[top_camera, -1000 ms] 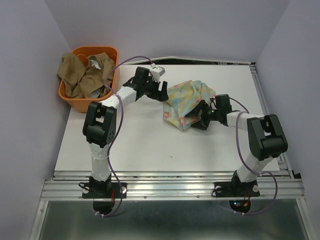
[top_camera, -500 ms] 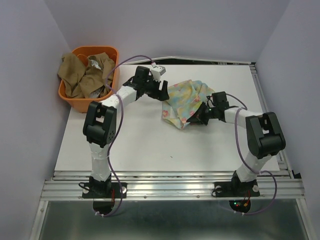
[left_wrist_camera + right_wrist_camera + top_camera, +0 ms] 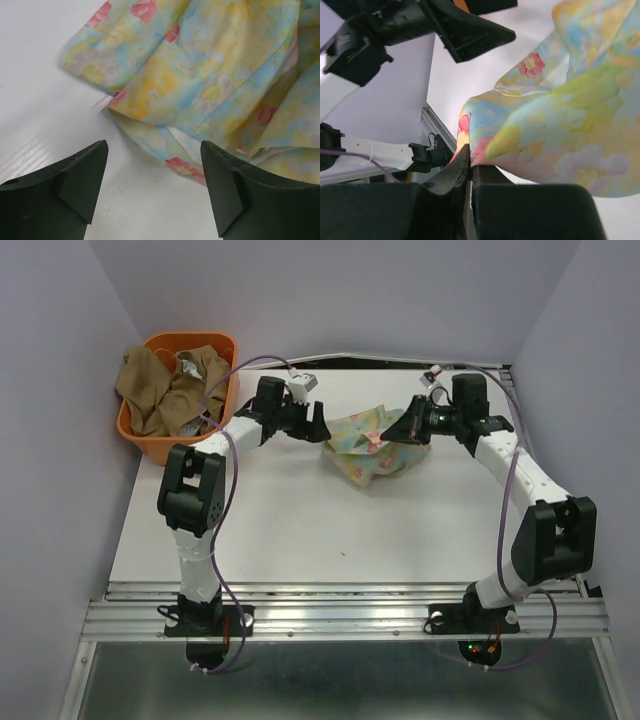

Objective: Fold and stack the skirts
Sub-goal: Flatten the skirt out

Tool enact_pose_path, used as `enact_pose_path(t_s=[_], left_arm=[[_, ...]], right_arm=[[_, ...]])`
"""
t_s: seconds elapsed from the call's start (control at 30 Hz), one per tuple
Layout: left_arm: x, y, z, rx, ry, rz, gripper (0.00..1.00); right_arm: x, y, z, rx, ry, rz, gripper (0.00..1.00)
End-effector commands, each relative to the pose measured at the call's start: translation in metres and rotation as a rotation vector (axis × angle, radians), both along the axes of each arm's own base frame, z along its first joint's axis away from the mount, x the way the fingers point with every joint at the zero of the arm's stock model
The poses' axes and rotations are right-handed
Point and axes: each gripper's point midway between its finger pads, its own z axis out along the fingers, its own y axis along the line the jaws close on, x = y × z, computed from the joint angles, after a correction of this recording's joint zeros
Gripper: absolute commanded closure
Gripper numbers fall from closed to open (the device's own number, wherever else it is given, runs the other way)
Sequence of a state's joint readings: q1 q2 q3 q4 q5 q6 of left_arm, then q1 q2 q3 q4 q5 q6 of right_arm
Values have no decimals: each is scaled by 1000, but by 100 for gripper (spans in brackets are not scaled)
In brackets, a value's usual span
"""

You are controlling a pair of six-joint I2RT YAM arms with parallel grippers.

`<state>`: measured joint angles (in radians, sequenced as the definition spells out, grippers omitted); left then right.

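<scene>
The robot needs to spread the skirt open for folding, so its left gripper will next grip the floral skirt's hem (image 3: 331, 432) across from the right gripper.
The pastel floral skirt (image 3: 372, 448) lies bunched on the white table (image 3: 270, 525), towards the back. My right gripper (image 3: 400, 432) is shut on the skirt's edge (image 3: 470, 150) and holds that part lifted off the table; the cloth (image 3: 560, 110) hangs from the jaws. Just left of the floral skirt, my left gripper (image 3: 319, 426) is low over the table. It (image 3: 152, 185) stands open with the skirt's edge partly between the fingers, and the rest of the skirt (image 3: 180, 165) lies just ahead of them. A tan-brown skirt (image 3: 165, 395) is heaped in the orange basket.
The orange plastic basket (image 3: 222, 343) stands at the table's back left corner, near my left arm's elbow. A raised rail (image 3: 515, 410) runs along the table's right edge beside my right arm. Purple walls close in the back and both sides.
My right gripper shut on the floral skirt's edge, then rose and swung towards the back right, pulling the cloth up. The left gripper slid a little to the left, still open.
</scene>
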<state>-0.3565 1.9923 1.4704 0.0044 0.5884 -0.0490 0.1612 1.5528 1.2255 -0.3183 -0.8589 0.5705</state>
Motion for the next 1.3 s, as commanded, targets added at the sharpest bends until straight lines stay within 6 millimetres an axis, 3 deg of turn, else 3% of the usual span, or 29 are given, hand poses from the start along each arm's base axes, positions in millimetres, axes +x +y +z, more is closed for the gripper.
enact_pose_path(t_s=[0.0,0.07,0.2,0.27,0.4,0.6,0.7,0.87,1.1,1.27], left_arm=[[-7,5,56,-86,-83,-29,14],[-13,6,52,-113,-19,-9,14],[-38,1,31,-199,99,2,13],[-42,0,31,-226,63,-9,13],[-67,4,28,-206,7,-130,14],[-93,17,33,0,-324,-334,17],[-90,25,26,170,-529,-383,17],[-95,-6,20,259,-725,-533,17],[-89,-60,-2,271,-762,-581,9],[-78,-75,-7,253,-757,-588,9]], right_arm=[[-10,-3,53,9,-164,98,99],[-14,-4,62,0,-201,127,99],[-25,-11,50,-84,-205,165,99],[-28,-16,52,-103,-215,169,99],[-25,-33,74,-153,-283,151,99],[-21,-38,76,-175,-277,153,99],[-24,-42,69,-193,-269,166,99],[-24,-50,70,-196,-259,153,99],[-25,-50,83,-178,-282,161,99],[-27,-52,88,-167,-291,165,99]])
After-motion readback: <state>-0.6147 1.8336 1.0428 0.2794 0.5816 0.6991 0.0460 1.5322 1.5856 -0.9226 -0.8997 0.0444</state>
